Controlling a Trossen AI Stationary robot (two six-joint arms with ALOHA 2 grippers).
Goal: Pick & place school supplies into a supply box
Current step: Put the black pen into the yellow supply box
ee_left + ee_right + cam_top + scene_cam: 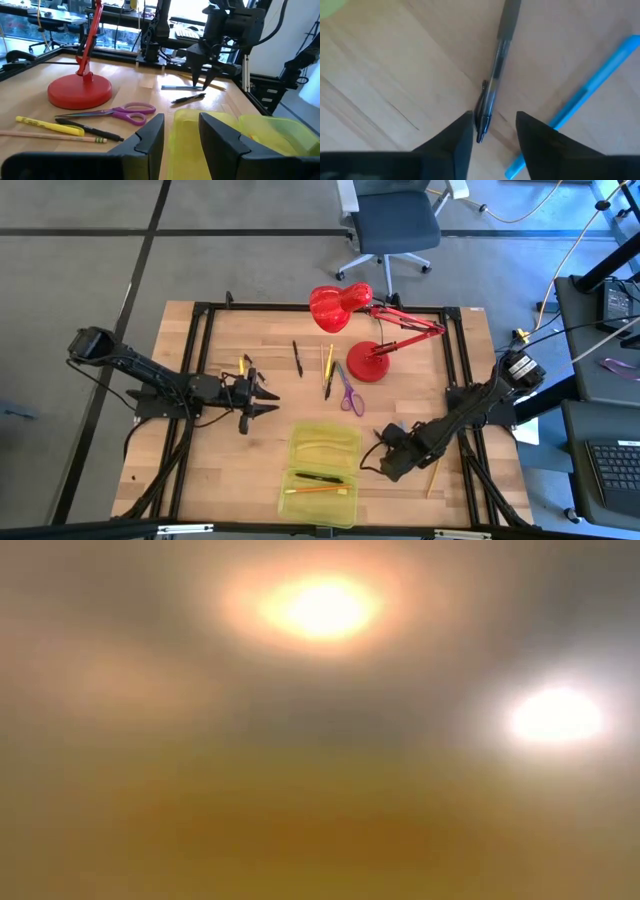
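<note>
The black pen needs to go into the supply box, so my right gripper should next grab the pen by its clip end.
The yellow-green supply box lies open near the table's near edge, with a black pen and an orange pencil in it. My right gripper is open and points down just right of the box, its fingers on either side of the clip end of a black pen on the table. A blue pen lies beside it. My left gripper hovers open at mid-left. Purple scissors and more pens lie by the lamp.
A red desk lamp stands at the far middle, its head over the far edge. A black pen lies left of it, and a pencil lies near the right rail. The low view shows only blur.
</note>
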